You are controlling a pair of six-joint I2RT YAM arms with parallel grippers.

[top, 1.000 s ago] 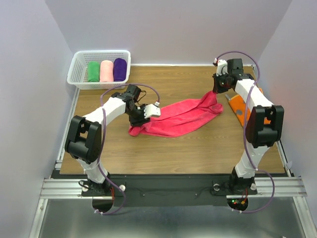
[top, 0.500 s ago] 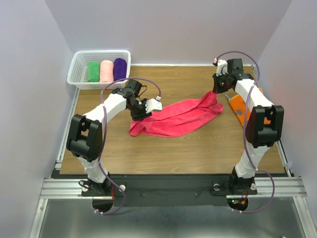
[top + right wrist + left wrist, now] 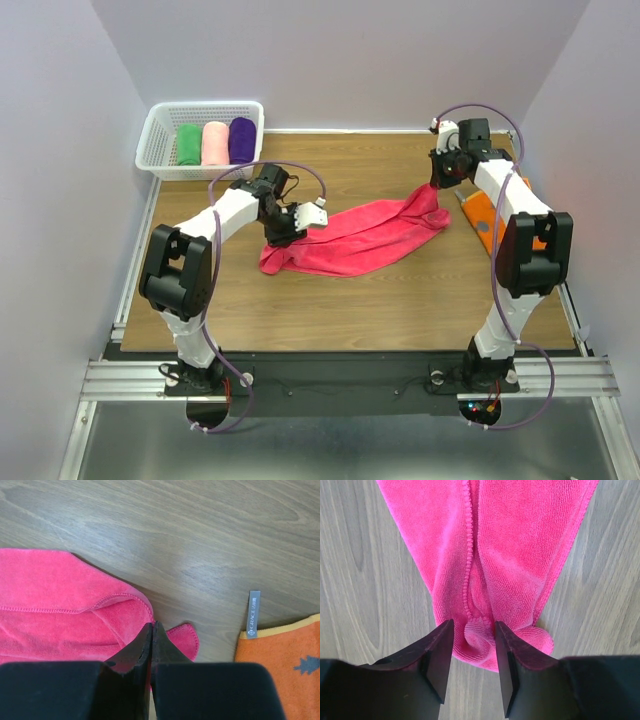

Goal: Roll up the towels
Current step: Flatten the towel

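My left gripper should close on the bunched fold (image 3: 479, 632) of the hot-pink towel, because both fingers reach down into the towel on either side of that fold, at its depth.
The hot-pink towel (image 3: 370, 232) lies bunched and stretched out lengthwise across the table's middle. My left gripper (image 3: 280, 232) is low over its left end. In the left wrist view my left gripper (image 3: 474, 630) is open, with a bunched fold of the pink towel (image 3: 510, 540) between the fingers. My right gripper (image 3: 437, 184) is at the towel's far right corner. In the right wrist view my right gripper (image 3: 151, 626) is shut, pinching the edge of the pink towel (image 3: 50, 625). The orange printed towel (image 3: 487, 222) lies flat at the right edge, and its tagged corner shows in the right wrist view (image 3: 285, 650).
A white basket (image 3: 160, 130) stands at the back left. It holds a green roll (image 3: 188, 145), a pale pink roll (image 3: 214, 143) and a purple roll (image 3: 241, 140). Walls close in the table on the left, back and right.
My left gripper has shifted a little toward the far side and turned over the towel's left end. The right arm and the towel have hardly moved.
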